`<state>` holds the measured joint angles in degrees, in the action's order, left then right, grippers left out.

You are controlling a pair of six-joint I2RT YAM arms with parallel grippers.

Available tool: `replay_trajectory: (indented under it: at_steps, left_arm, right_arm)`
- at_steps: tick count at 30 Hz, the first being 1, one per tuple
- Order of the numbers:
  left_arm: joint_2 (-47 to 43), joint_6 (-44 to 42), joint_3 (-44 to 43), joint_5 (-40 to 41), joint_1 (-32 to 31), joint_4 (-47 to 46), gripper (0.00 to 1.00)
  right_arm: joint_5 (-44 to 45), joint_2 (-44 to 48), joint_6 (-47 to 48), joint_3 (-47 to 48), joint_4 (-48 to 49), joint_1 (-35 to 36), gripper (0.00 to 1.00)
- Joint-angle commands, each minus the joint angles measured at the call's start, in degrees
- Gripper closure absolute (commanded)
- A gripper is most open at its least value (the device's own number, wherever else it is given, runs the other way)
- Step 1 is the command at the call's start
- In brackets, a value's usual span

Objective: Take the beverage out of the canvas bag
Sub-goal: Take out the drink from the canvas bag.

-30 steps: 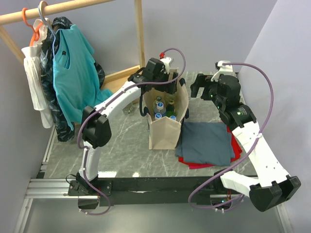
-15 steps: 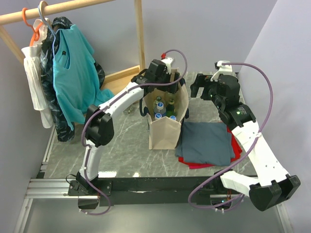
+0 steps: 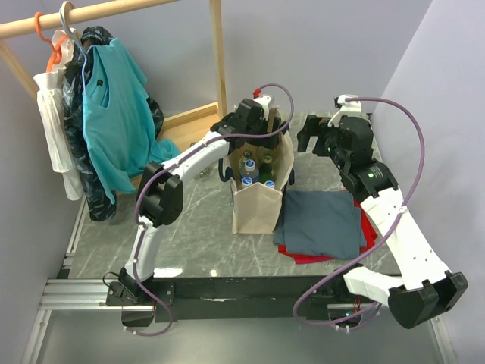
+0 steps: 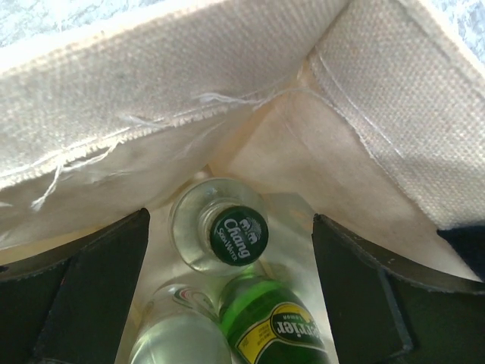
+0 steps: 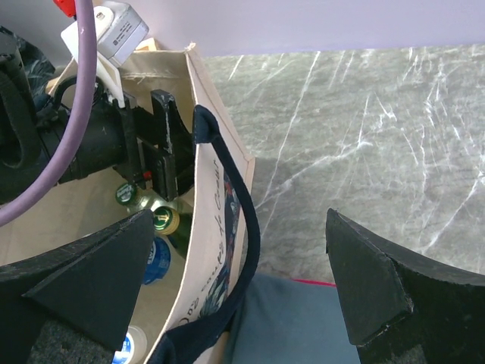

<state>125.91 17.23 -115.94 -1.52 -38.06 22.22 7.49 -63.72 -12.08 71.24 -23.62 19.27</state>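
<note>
The clear Chang bottle needs its base free to stand on the tabletop, so the left gripper will grab it by its green-capped neck next.
The beige canvas bag stands upright mid-table, its navy handle hanging on the right side. Several bottles stand inside it. My left gripper is down in the bag's far end, open. In the left wrist view its fingers flank a clear bottle with a dark green Chang cap without touching it. A green Perrier bottle and another clear bottle sit just nearer. My right gripper hovers open to the right of the bag, above the bare table, holding nothing.
A folded grey-blue cloth lies over a red cloth right of the bag. A wooden clothes rack with a teal shirt and other garments stands at the back left. Gold-capped and blue-capped bottles show too.
My left arm has shifted right and reached deeper into the bag's far end, its jaws staying wide open. The right arm and the bag have not moved.
</note>
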Motion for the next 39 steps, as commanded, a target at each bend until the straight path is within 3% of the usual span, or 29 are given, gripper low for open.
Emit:
replay_trajectory:
  at_steps: [1, 9, 10, 11, 15, 25, 32, 36, 39]
  left_arm:
    - [-0.58, 0.52, 0.37, 1.34, -0.26, -4.99, 0.07]
    - [-0.57, 0.43, 1.86, 4.06, -0.87, -5.34, 0.19]
    - [-0.66, 0.43, 2.12, 4.07, -0.96, -5.08, 0.27]
    - [-0.66, 0.34, 1.95, 4.33, -1.05, -4.64, 0.30]
    - [-1.10, -0.10, 2.65, 6.09, -1.66, -4.55, 0.26]
    - [-1.45, 0.17, 3.88, 8.20, -1.93, -7.27, 0.39]
    - [-2.51, 0.34, 5.38, 9.52, -2.37, -9.21, 0.42]
    - [-2.77, 0.61, 6.16, 9.52, -2.54, -10.26, 0.52]
    - [-2.77, 0.70, 5.99, 9.69, -2.89, -10.97, 0.50]
  right_arm:
    - [0.69, -0.26, 0.83, 2.32, 1.56, 0.16, 0.00]
    - [0.78, -0.35, 0.91, 2.15, 1.73, 0.16, 0.00]
    - [0.86, -0.35, 0.91, 2.15, 1.82, 0.16, 0.00]
    - [0.86, -0.44, 0.91, 2.15, 1.82, 0.16, 0.00]
    - [0.95, -0.44, 0.91, 2.15, 1.73, 0.24, 0.00]
    - [1.22, -0.79, 1.00, 2.14, 1.91, 0.16, 0.00]
    - [1.13, -0.79, 1.09, 2.06, 2.08, 0.16, 0.00]
    - [1.04, -0.79, 1.00, 1.71, 2.35, 0.24, 0.00]
    - [0.86, -0.79, 1.00, 1.71, 2.35, 0.16, 0.00]
